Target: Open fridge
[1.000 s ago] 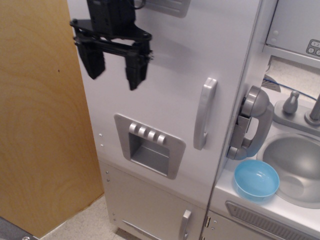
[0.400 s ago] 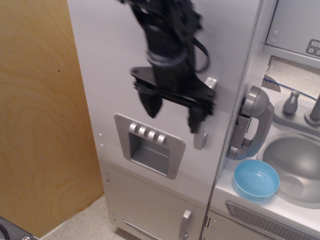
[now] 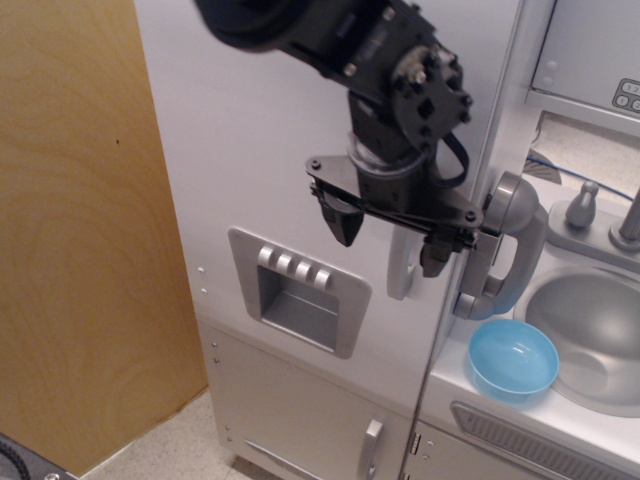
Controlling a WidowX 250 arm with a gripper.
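My gripper takes hold of the upper door (image 3: 270,160) by its vertical silver bar handle (image 3: 401,272) next, to open the fridge.
The light-grey fridge (image 3: 250,150) fills the middle of the view, its upper door shut. The door has an inset dispenser panel (image 3: 298,290) with four buttons and a vertical silver bar handle (image 3: 401,272) near its right edge. My black gripper (image 3: 388,236) is open in front of the door, one finger (image 3: 342,218) left of the handle and one finger (image 3: 434,252) right of it. The arm hides the handle's upper part. Whether a finger touches the handle is unclear.
A grey toy phone handset (image 3: 505,250) hangs just right of the gripper. A blue bowl (image 3: 513,360) sits on the counter beside a grey sink (image 3: 590,330). The lower door has a short handle (image 3: 370,448). A wooden panel (image 3: 80,240) stands at the left.
My gripper has moved down and right across the door, from the upper left to the bar handle, and now straddles it. It stayed open. The door has not moved.
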